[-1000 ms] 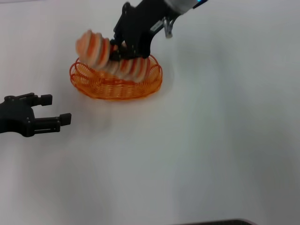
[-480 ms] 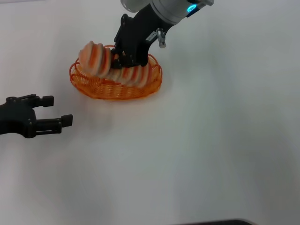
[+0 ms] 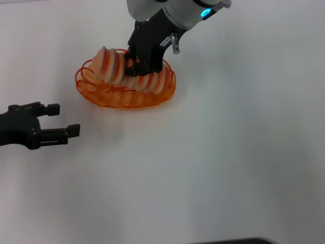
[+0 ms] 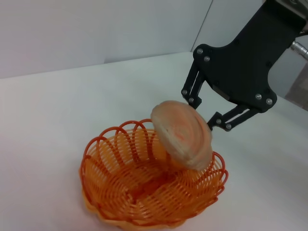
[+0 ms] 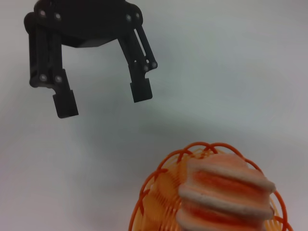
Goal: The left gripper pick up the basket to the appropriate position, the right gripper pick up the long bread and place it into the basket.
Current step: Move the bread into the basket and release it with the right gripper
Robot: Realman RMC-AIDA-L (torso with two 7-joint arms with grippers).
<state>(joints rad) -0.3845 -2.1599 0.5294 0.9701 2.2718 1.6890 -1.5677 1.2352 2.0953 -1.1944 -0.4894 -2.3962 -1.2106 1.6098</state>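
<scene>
I should open my right gripper now. The long bread's lower end (image 3: pixel 157 81) is inside the basket's rim (image 3: pixel 172 81), so the bread would lie in the basket.
The orange wire basket (image 3: pixel 109 97) stands on the white table at the back left. My right gripper (image 3: pixel 133 63) is shut on the long bread (image 3: pixel 114 68), a tan loaf with orange-red stripes. The loaf is tilted: its right end is down inside the basket and its left end is raised over the rim. My left gripper (image 3: pixel 65 119) is open and empty, low at the left, in front of the basket and apart from it. The left wrist view shows the basket (image 4: pixel 110 192) and the loaf's end (image 4: pixel 183 134). The right wrist view shows the left gripper (image 5: pixel 102 97), the loaf (image 5: pixel 226 192) and the basket (image 5: pixel 159 192).
The white table (image 3: pixel 228 152) stretches bare to the right and front of the basket. A dark edge shows at the bottom of the head view (image 3: pixel 228 241).
The right gripper has lowered the loaf, and its raised left end has come down closer to the basket rim. The left gripper has barely moved.
</scene>
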